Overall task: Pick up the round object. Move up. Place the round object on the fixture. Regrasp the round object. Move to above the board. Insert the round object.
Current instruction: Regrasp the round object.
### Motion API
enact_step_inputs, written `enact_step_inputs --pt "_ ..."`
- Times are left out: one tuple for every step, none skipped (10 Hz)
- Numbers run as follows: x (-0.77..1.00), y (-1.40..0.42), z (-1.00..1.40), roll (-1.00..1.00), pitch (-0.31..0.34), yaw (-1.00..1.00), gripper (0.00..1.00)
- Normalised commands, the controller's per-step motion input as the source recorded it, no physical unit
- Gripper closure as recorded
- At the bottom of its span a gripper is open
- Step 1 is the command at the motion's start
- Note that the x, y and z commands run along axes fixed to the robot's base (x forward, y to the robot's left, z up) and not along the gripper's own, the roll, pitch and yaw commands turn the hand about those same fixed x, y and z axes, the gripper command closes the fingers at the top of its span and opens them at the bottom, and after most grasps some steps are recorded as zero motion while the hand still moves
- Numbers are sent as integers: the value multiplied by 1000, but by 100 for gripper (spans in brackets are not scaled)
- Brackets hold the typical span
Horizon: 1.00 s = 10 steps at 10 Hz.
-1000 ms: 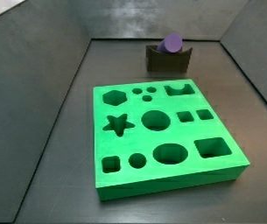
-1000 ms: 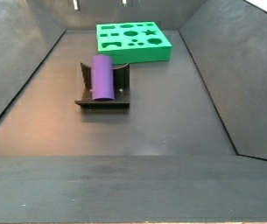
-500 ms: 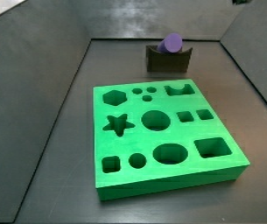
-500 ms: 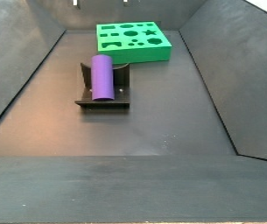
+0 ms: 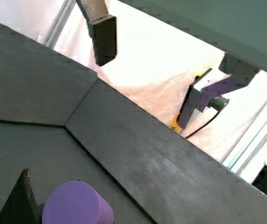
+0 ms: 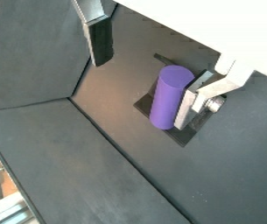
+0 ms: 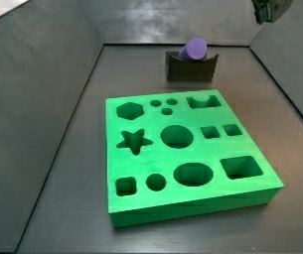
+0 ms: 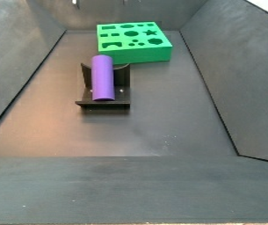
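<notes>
The robot's gripper will insert the round object upright into the green board, so it will next grab the round object by its curved sides.
The purple round object (image 8: 102, 76) lies on its side in the notch of the dark fixture (image 8: 102, 102); both also show in a side view, the object (image 7: 195, 47) on the fixture (image 7: 191, 68). The green board (image 7: 155, 159) lies on the floor nearby and shows in both side views (image 8: 134, 54). My gripper (image 6: 153, 66) is open and empty, high above the fixture. In a wrist view the object (image 6: 168, 96) lies below, close to one finger (image 6: 206, 91). The gripper's dark tip shows at the upper corner of a side view (image 7: 264, 10).
Dark sloping walls (image 7: 35, 89) enclose the dark floor (image 8: 136, 132). The fixture stands between one wall and the board. In a wrist view only the object's end (image 5: 77, 204) shows, with white cloth and cables beyond the wall.
The gripper's tip has come down into the upper right corner of a side view. The round object, fixture and board have not moved.
</notes>
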Motion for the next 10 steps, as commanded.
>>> enact_step_inputs --pt "34 78 -1000 94 81 208 0" --pt "49 70 -1000 85 31 203 0" --pt "57 65 -1000 80 -15 189 0" --pt "66 62 -1000 74 -73 162 0" --pt "72 59 -1000 72 -104 133 0" --pt "80 55 -1000 71 -122 97 0" --pt "87 50 -1000 68 -130 60 0" --pt "98 43 -1000 71 -124 18 0" --pt "108 39 -1000 73 -110 -7 0" --pt "99 29 -849 73 -93 -27 0"
